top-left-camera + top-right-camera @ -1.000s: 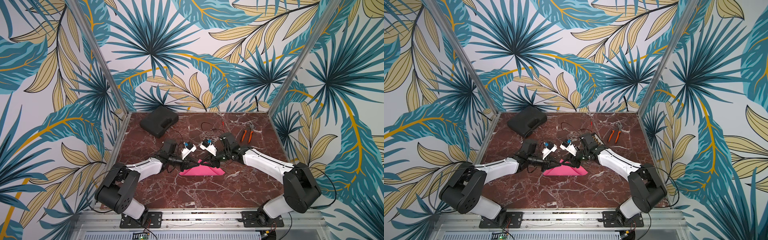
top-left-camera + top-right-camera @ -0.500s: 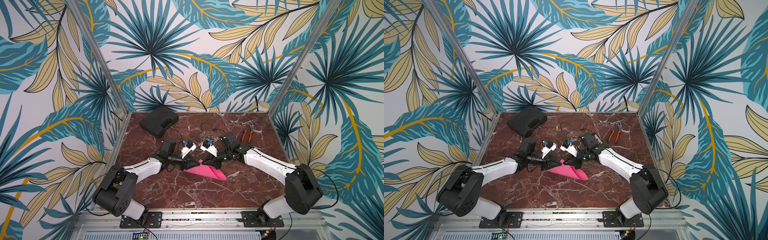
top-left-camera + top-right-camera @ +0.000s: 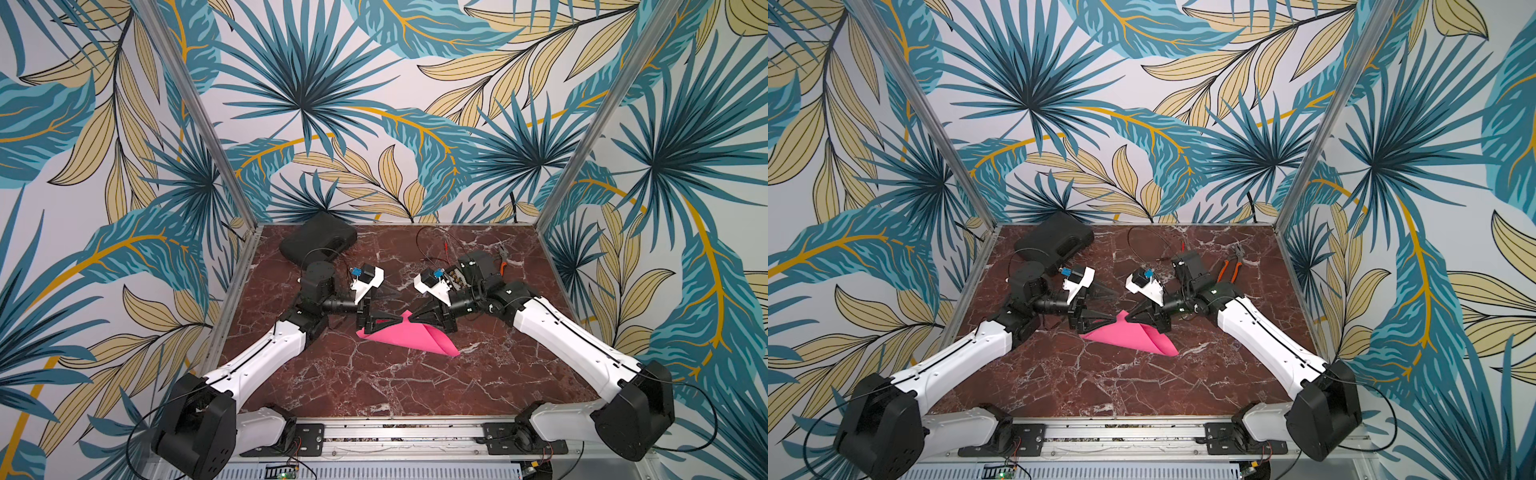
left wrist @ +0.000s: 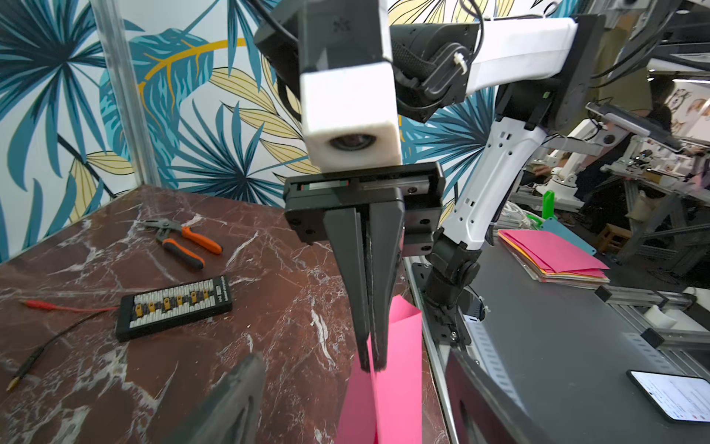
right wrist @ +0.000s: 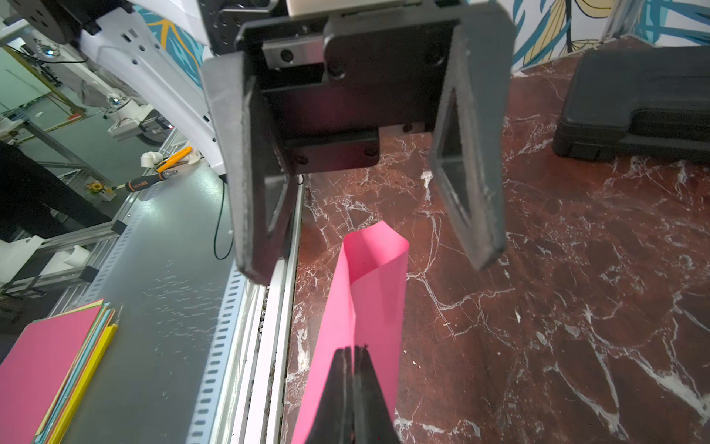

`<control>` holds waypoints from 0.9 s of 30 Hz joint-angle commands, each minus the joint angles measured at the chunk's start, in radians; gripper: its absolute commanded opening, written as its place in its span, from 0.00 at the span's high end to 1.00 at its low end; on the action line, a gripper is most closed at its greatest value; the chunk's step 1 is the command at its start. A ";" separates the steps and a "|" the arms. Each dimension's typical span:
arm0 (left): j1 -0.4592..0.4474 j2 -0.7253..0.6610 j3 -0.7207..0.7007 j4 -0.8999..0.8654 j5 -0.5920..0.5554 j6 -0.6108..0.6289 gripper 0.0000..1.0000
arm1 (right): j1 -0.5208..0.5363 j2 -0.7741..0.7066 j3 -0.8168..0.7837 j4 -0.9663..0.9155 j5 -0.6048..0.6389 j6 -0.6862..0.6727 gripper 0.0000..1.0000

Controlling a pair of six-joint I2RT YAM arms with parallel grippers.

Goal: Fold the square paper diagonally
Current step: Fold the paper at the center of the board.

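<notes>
The doubled square paper's raised edge across from my right gripper is the part my left gripper needs to pinch next. That leaves my right gripper free to fold the paper diagonally.
The square paper [image 3: 409, 338] [image 3: 1129, 334] is a bright pink sheet, loosely doubled over. Its upper corner is raised and its lower right end hangs above the marble table [image 3: 374, 386]. My right gripper [image 3: 409, 319] [image 3: 1126, 318] is shut on that raised corner. In the right wrist view the closed right gripper [image 5: 351, 348] pinches the paper [image 5: 378, 300]. My left gripper [image 3: 401, 306] [image 3: 1117, 305] faces it tip to tip and stands open, its fingers [image 5: 261, 230] either side of the sheet without touching. In the left wrist view the left gripper [image 4: 353, 353] frames the paper [image 4: 399, 384].
A black case [image 3: 318, 241] lies at the back left. Orange-handled pliers [image 3: 1231, 266], a black terminal board [image 4: 173, 303] and red-clipped wires [image 3: 432, 245] lie at the back right. Beyond the front rail are a stack of coloured paper [image 4: 553, 261] and a phone [image 4: 676, 396].
The left gripper has opened and let go of the paper. The right gripper has closed on its corner, and the sheet now slopes down to the right front.
</notes>
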 commanded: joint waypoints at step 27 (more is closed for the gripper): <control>-0.082 0.089 0.152 -0.486 -0.006 0.270 0.53 | -0.001 0.028 0.104 -0.172 -0.009 -0.119 1.00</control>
